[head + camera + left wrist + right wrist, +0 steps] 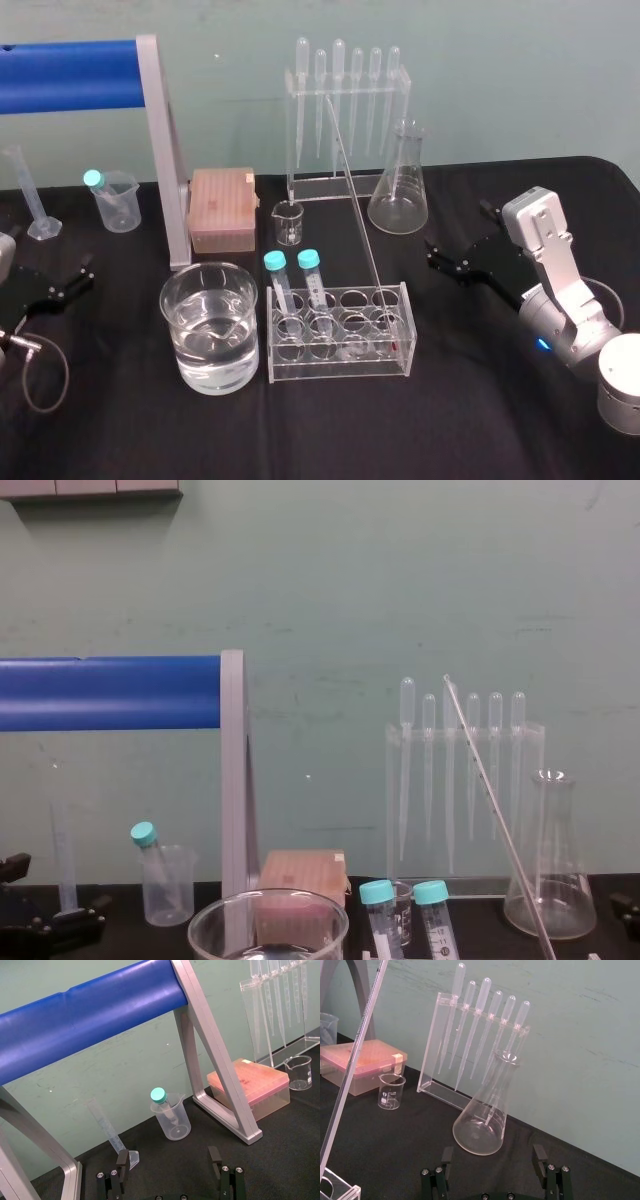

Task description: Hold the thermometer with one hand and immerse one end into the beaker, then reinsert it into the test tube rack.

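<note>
My right gripper should next grab the thermometer by its upper part [367,1010], which is free above. The clear rack [342,1189] is around the thermometer's lower end.
The thermometer [360,225] stands in the clear test tube rack [340,366], its lower end in a far right hole, and it leans back and to the left. The thermometer [354,1062] also crosses the right wrist view, and the thermometer [492,790] slants across the chest view. The beaker [210,325], holding water, sits just left of the rack. My right gripper [457,235] hovers open to the right of the rack with nothing between its fingers [539,1154]. At the far left, my left gripper [70,280] rests low over the table, open and empty, fingers [122,1160] apart.
Two teal-capped tubes [309,262] stand in the rack's left holes. Behind are a pipette stand [345,110], a conical flask [400,185], a small glass beaker [288,222] and a pink box [222,208]. A blue bar on a grey frame [165,150], a plastic beaker [117,200] and a cylinder [30,195] stand at the left.
</note>
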